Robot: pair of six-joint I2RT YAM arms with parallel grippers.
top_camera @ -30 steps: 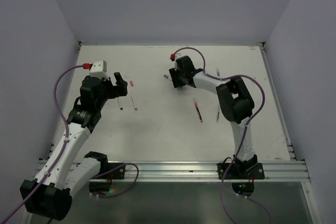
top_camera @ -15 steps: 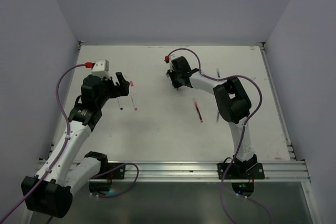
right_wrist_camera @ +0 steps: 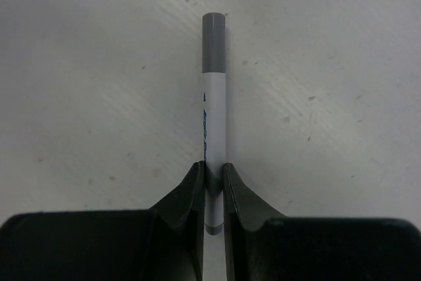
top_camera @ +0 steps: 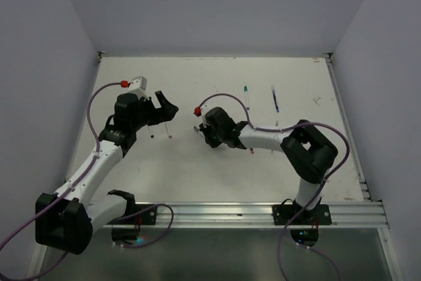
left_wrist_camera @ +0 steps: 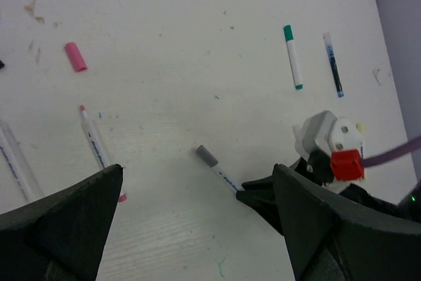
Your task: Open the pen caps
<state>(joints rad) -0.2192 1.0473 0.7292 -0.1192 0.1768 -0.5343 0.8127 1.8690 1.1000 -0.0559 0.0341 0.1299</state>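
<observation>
I will next use my left gripper to grab the white pen's grey cap and open the pen, leaving the pen's body to my right gripper.
My right gripper is shut on the barrel of a white pen with a grey cap on its far end, low over the table. In the top view the right gripper is at mid-table with the grey cap pointing left. The left wrist view shows the same pen and cap. My left gripper is open and empty, hovering left of it; its jaws stand wide apart. A loose pink cap lies beside an uncapped pink-tipped pen.
A green-capped pen and a blue pen lie at the far right middle. Two more pens lie under the left gripper. Walls close the table's left, back and right. A metal rail runs along the near edge.
My right gripper has moved nearer and to the left with the grey-capped pen, uncovering the green and blue pens. My left gripper has moved right and a little lower.
</observation>
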